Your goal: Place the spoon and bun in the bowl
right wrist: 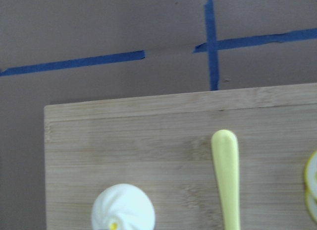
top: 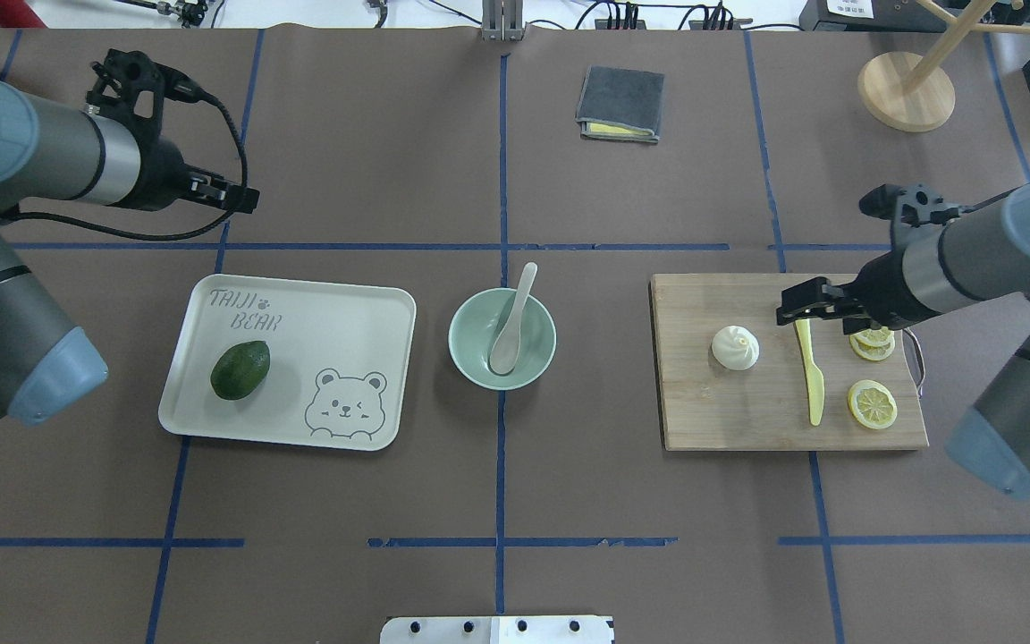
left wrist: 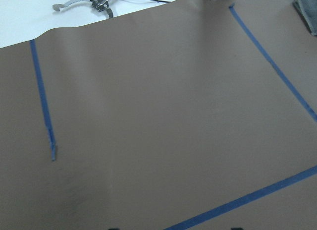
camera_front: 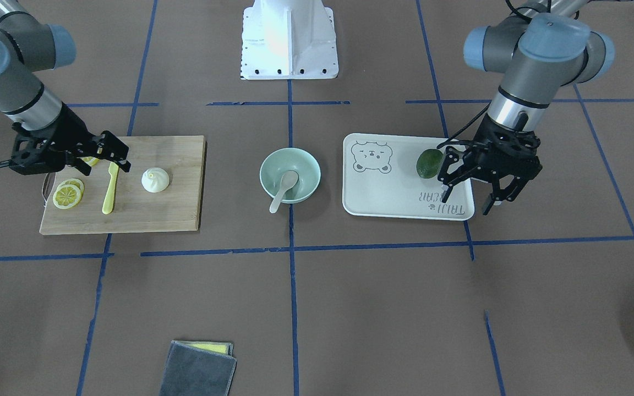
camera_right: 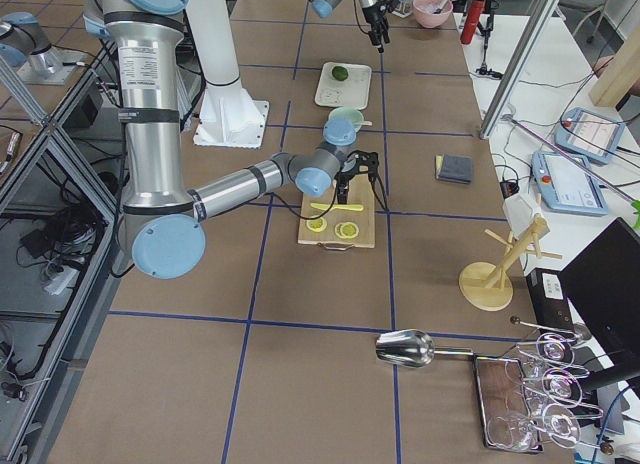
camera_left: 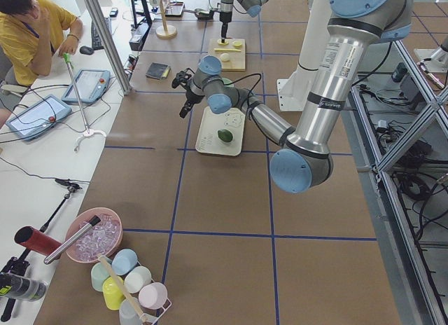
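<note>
Next, the right gripper grabs the bun (camera_front: 155,180) by its rounded sides to put it in the bowl (camera_front: 273,160) with the spoon.
The pale spoon (camera_front: 284,190) lies with its scoop inside the mint-green bowl (camera_front: 273,160) and its handle over the rim; it also shows in the overhead view (top: 512,322) with the bowl (top: 472,351). The white pleated bun (camera_front: 155,180) (top: 735,348) (right wrist: 123,210) sits on the wooden cutting board (camera_front: 174,212). My right gripper (camera_front: 105,166) (top: 814,313) hangs open and empty above the board, over the yellow knife's handle end, beside the bun. My left gripper (camera_front: 466,202) is open and empty, above the tray's far corner.
A yellow plastic knife (top: 810,376) and lemon slices (top: 872,404) lie on the board beside the bun. A white bear tray (top: 336,313) holds a dark green avocado (top: 240,369). A folded grey cloth (top: 620,103) and a wooden stand (top: 907,89) are at the table's far side.
</note>
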Controlling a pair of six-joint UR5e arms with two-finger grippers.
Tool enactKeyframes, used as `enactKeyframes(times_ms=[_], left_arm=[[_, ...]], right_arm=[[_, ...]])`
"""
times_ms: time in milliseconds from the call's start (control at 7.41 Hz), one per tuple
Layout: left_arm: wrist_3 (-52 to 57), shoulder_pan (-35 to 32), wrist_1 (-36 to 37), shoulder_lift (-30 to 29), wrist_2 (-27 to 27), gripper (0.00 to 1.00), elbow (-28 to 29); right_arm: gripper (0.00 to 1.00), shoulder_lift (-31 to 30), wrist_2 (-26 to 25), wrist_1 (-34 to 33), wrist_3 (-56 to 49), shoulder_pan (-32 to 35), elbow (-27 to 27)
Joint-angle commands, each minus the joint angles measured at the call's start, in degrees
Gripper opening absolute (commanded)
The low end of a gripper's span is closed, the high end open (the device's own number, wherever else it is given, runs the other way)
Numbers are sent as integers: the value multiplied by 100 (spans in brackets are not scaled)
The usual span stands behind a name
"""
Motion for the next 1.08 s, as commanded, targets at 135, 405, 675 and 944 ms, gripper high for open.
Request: enactKeyframes(times_ms=[135,405,675,944], left_arm=[[1506,-893,-51,561,-1111,88,-133],[1498,-938,-51,569,-1130,92,-211],[1506,-972,-51,780,-1139,92,-475],[1506,-973,-51,780,-1130,92,-476]], right_arm=[[96,671,-433,-1184,55,-557,-11],[95,672,-600,-1203,2,-592,-159],[86,698,-636,-1203,11,-636,-169],[85,742,-749,-1203,2,-680,-213]])
